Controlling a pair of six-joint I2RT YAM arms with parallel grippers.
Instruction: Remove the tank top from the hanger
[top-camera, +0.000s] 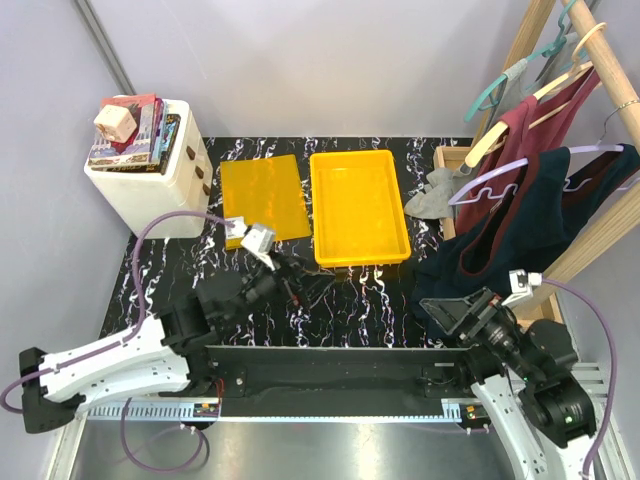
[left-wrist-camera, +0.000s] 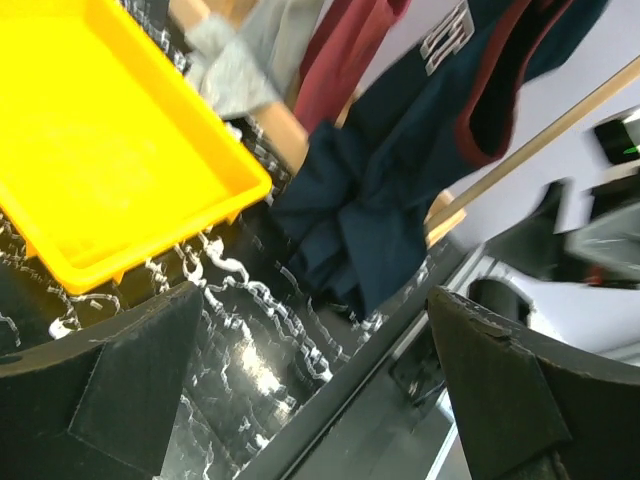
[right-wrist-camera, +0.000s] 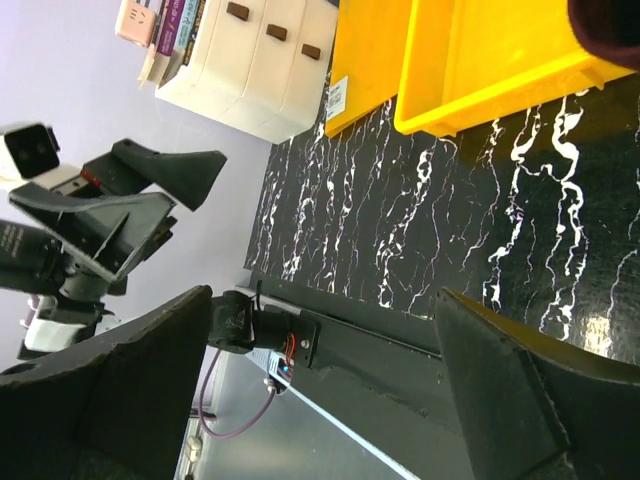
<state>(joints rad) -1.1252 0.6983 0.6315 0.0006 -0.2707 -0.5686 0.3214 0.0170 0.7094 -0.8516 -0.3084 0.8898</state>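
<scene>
I need to reach the lavender hanger with my left gripper and grab its bare end beyond the strap (top-camera: 475, 187). The navy tank top then stays free to remove.
A navy tank top (top-camera: 530, 225) with maroon trim hangs on a pale lavender hanger (top-camera: 497, 182) on the wooden rack (top-camera: 590, 245) at the right. Its lower part bunches on the table. Behind it a maroon tank top (top-camera: 540, 110) hangs on a wooden hanger. The left wrist view shows the navy top (left-wrist-camera: 400, 170) ahead. My left gripper (top-camera: 308, 284) (left-wrist-camera: 320, 400) is open and empty over the table's middle. My right gripper (top-camera: 447, 310) (right-wrist-camera: 320, 390) is open and empty, raised beside the navy top's bottom edge, facing left.
A yellow tray (top-camera: 360, 255) and a flat yellow lid (top-camera: 264, 196) lie at the back of the black marbled table. A grey cloth (top-camera: 432, 195) lies by a wooden box. A white drawer unit (top-camera: 150, 185) with books stands at the left. Teal hangers (top-camera: 505, 80) hang on the rack.
</scene>
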